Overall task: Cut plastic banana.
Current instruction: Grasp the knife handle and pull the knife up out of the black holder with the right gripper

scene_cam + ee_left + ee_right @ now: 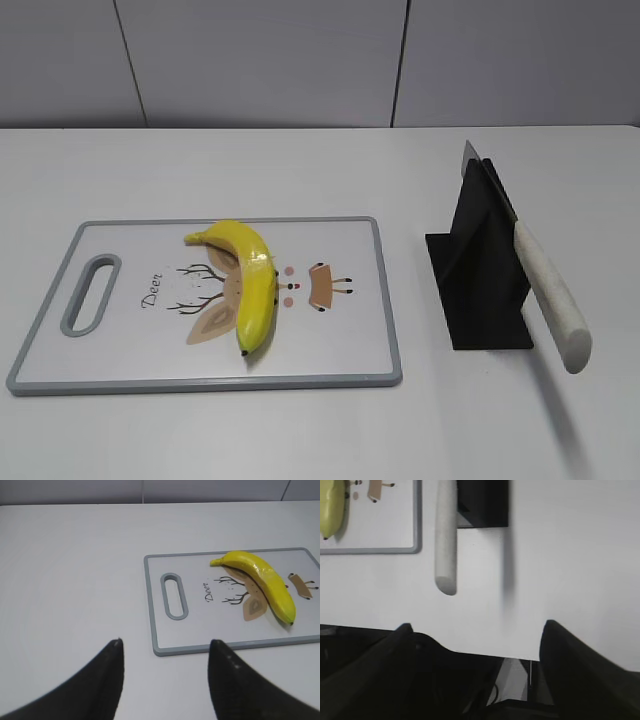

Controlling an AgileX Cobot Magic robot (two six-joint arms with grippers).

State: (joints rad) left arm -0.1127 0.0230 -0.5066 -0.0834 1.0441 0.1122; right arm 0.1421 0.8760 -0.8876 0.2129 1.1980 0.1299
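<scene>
My right gripper grips the knife by its white handle [553, 298] [446, 545] next, which hangs out free, since the black stand encloses most of the blade.
The plastic banana [253, 280] lies glossy and yellow near the middle of the white cutting board [120, 365]. It also shows in the left wrist view [265, 582] and at the top left edge of the right wrist view [331, 507]. A knife with a white handle [553, 298] leans in a black stand [480, 275]. The handle hangs toward me in the right wrist view [445, 540]. My left gripper [165, 647] is open and empty, short of the board's near left corner. My right gripper [476, 626] is open and empty over the table's front edge, short of the knife handle.
The board [165, 650] has a grey rim, a slot handle [92, 292] at its left end and a deer drawing. The black stand [482, 502] sits right of the board. A grey panelled wall [320, 60] runs behind the white table.
</scene>
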